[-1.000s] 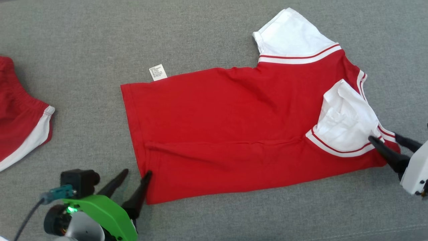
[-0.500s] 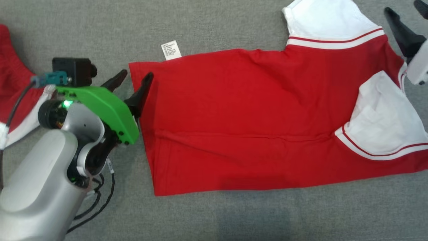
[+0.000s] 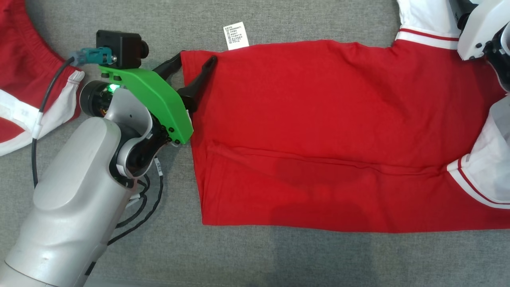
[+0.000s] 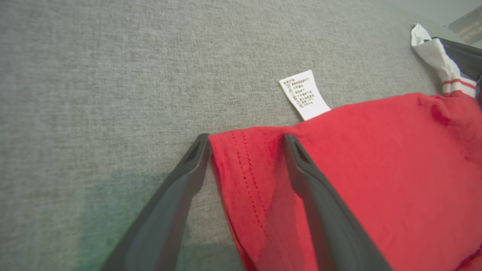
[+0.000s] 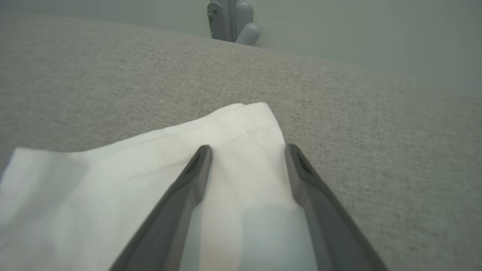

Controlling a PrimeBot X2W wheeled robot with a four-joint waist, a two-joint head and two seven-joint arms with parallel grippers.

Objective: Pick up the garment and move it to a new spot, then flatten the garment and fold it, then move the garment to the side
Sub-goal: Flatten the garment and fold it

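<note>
Next, the left gripper grabs the hem corner by the care label, to fold the garment over its own red body.
The garment, a red shirt with white sleeves, lies flat on the grey fabric surface. A white care label sticks out at its far edge. My left gripper is open and straddles the far hem corner. In the left wrist view the red corner lies between the fingers of the left gripper. My right gripper is open over the corner of the far white sleeve. Its white wrist housing shows at the top right of the head view.
A second red garment with white stripes lies at the far left, beside my left forearm and its black cable. A grey metal bracket stands past the surface's far edge. The near white sleeve is folded onto the red body.
The head camera has shifted. My left gripper went from the near hem corner to the far hem corner. My right gripper went from the near sleeve to the far sleeve. Both stayed open.
</note>
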